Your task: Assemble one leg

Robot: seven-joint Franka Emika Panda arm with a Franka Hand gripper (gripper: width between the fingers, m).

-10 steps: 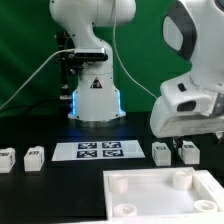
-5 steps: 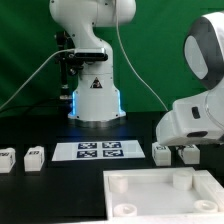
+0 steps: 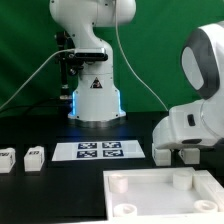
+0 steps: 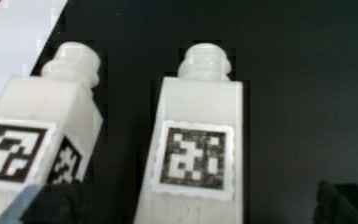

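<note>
The gripper's fingers stand on both sides of the centred white leg beside the marker tag, so my gripper closes next. Closing now would catch the leg.
Two white legs lie side by side in the wrist view, each with a square marker tag and a rounded peg end: one leg (image 4: 202,130) is centred, the other (image 4: 43,120) lies beside it. My gripper (image 4: 197,205) is open, with one dark fingertip (image 4: 350,200) showing on each side of the centred leg and a gap between finger and leg. In the exterior view the arm's hand (image 3: 190,128) hangs low over these two legs (image 3: 161,154) at the right. Two more legs (image 3: 34,158) lie at the exterior view's left.
The large white plate (image 3: 150,183) with round corner sockets lies at the front, right of centre. The marker board (image 3: 100,150) lies in the middle in front of the robot base (image 3: 96,100). The table is black.
The arm's hand has come down over the two right-hand legs and now covers part of them in the exterior view. The legs, plate and marker board have not moved.
</note>
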